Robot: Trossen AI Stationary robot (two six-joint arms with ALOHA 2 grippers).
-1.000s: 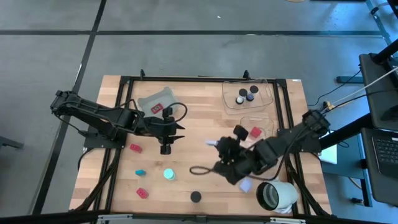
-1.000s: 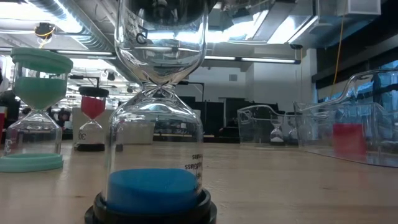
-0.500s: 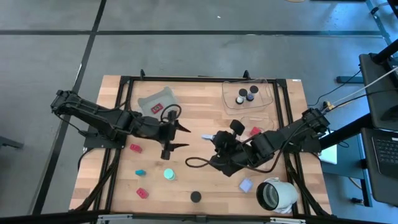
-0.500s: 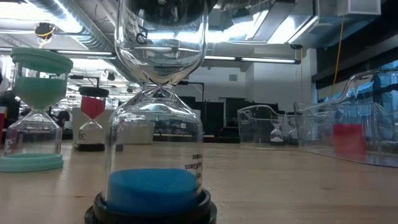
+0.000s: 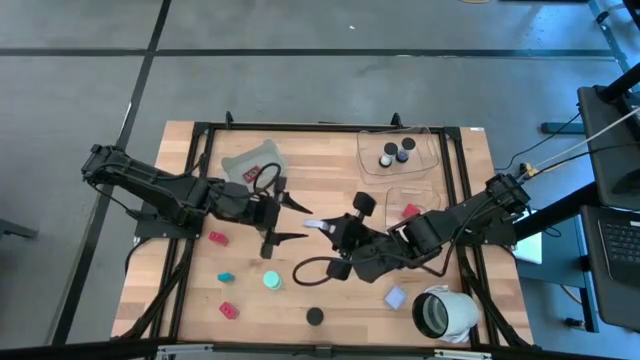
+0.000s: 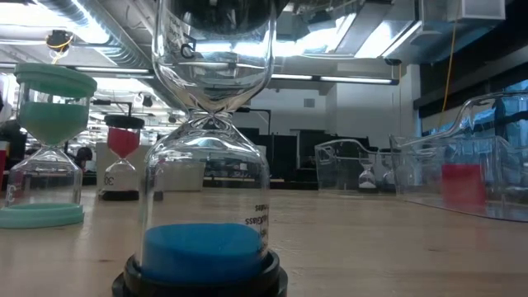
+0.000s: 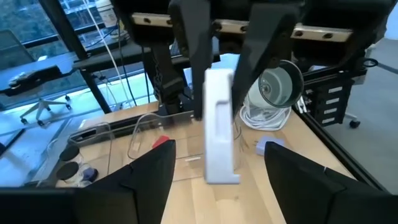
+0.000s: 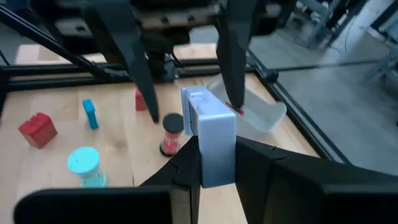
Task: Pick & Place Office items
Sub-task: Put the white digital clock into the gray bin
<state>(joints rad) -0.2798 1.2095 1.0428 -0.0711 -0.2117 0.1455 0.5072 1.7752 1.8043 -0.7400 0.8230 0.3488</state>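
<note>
The white block should go into the grey tray point(image 5: 252, 162), so my left gripper should next take hold of the block by its lipped end point(image 5: 307, 223).
A white block point(image 5: 313, 222) hangs over the middle of the table, and my right gripper point(image 5: 326, 227) is shut on it. My left gripper point(image 5: 299, 222) faces it from the table's left, open, with its fingertips point(image 8: 138, 70) on either side of the block's free end and not touching it. On the table are red blocks point(image 5: 217, 238), a teal bit point(image 5: 226, 277), an upright black-capped hourglass point(image 5: 315, 316) and a lavender cube point(image 5: 396, 297). A red-sand hourglass point(image 8: 171, 134) and a teal one point(image 5: 272, 281) stand upright. My right gripper pinches the white block between its two fingers, on the two broad sides at the end nearer to it point(image 8: 210, 163). The fingers come from the table's right, slanting a little down. The block is lifted clear of the table and sticks out toward my left gripper.
A grey tray point(image 5: 240, 160) with a red block sits at the far left. A clear tray point(image 5: 425, 160) holds black-capped hourglasses at the far right, and a smaller clear tray point(image 5: 398, 190) holds a red block. A big white cylinder point(image 5: 445, 312) lies near right. A blue-sand hourglass point(image 6: 206, 247) fills the low view.
My right gripper has carried the white block toward the table's left and a little up, turning as it went. My left gripper has tipped further up, to nearly level, and has opened; the block's free end now lies between its fingertips.
</note>
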